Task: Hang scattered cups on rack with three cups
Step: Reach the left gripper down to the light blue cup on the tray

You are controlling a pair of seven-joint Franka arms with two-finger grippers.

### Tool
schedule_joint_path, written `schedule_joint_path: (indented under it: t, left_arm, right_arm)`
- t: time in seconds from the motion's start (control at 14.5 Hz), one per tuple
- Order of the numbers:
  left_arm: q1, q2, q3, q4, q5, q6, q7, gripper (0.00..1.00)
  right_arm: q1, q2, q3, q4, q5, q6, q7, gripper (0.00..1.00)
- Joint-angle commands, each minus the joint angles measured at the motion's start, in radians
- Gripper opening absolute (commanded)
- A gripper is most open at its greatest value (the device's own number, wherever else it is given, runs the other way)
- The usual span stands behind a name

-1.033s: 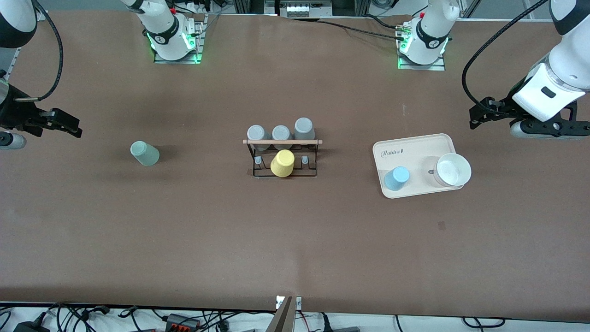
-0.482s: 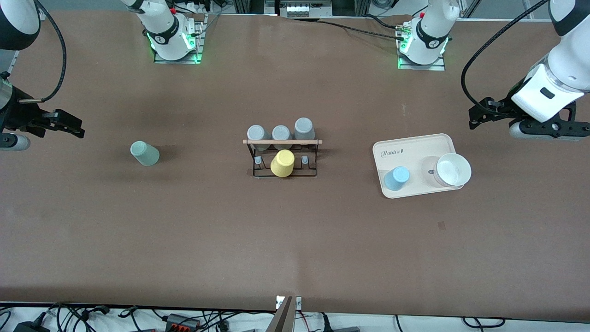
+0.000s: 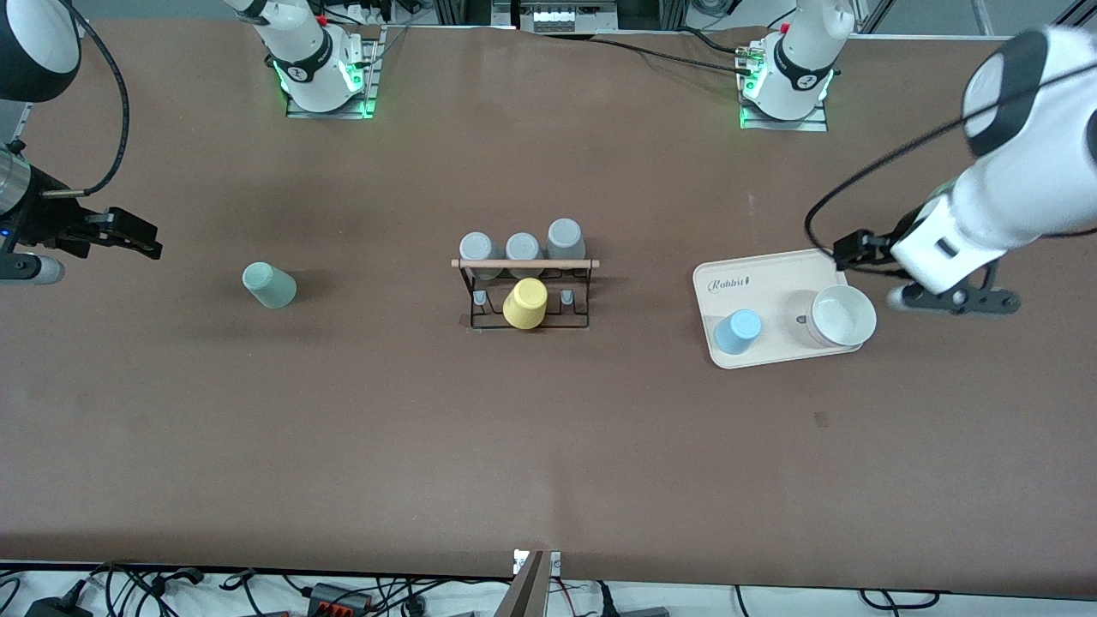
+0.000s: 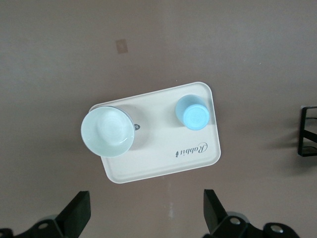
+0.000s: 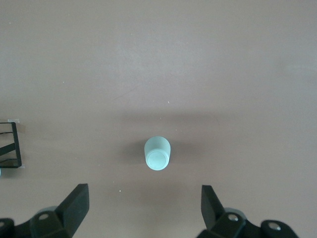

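The left gripper will hang the cup on the rack, so next it needs to pinch the light blue cup by its side [image 3: 732, 334].
A pale sage-green cup [image 3: 269, 285] stands mouth-down on the bare table toward the right arm's end; the right wrist view shows this cup [image 5: 158, 153] ahead of the jaws. My right gripper [image 3: 141, 240] [image 5: 143, 203] hangs open and empty over the table beside it. A light blue cup [image 3: 738, 332] [image 4: 192, 112] stands mouth-down on a cream tray [image 3: 771, 283] [image 4: 163, 148]. My left gripper [image 3: 848, 250] [image 4: 145, 206] is open and empty over the table just off the tray's edge. The black wire rack [image 3: 525, 319] with a wooden rod stands mid-table.
The rack carries a yellow cup [image 3: 525, 303] and grey cups [image 3: 523, 248]. A white bowl [image 3: 842, 315] [image 4: 107, 131] sits on the tray's corner under the left arm. Rack corners show in the wrist views [image 4: 307, 131] [image 5: 12, 148].
The left arm has swung in from the table's end toward the tray, its gripper now beside the bowl. The right gripper has edged slightly toward the green cup. No cup has moved.
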State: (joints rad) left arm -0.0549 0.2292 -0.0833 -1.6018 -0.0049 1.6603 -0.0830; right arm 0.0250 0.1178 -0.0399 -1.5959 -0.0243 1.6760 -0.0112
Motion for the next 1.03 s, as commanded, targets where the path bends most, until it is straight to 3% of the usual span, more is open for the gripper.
schedule_joint_path:
  t: [0.0,0.41,0.69,0.96]
  left_arm:
    - [-0.006,0.108,-0.004,0.057,-0.004,0.001,0.0,1.0]
    - [-0.105,0.248,-0.003,-0.006,-0.001,0.134,-0.017,1.0]
    - [-0.103,0.282,-0.003,-0.095,-0.001,0.28,-0.02,1.0]
    - [-0.108,0.328,-0.003,-0.092,0.002,0.32,-0.02,1.0]
  right_arm:
    - [0.018,0.011,0.0,-0.003,-0.032,0.016,-0.003,1.0]
    - [0.02,0.028,0.0,-0.003,-0.026,0.019,0.01,1.0]
    - [0.016,0.023,0.0,0.011,-0.029,0.014,0.01,1.0]
    - [0.018,0.016,0.0,0.017,-0.02,0.008,-0.001,1.0]
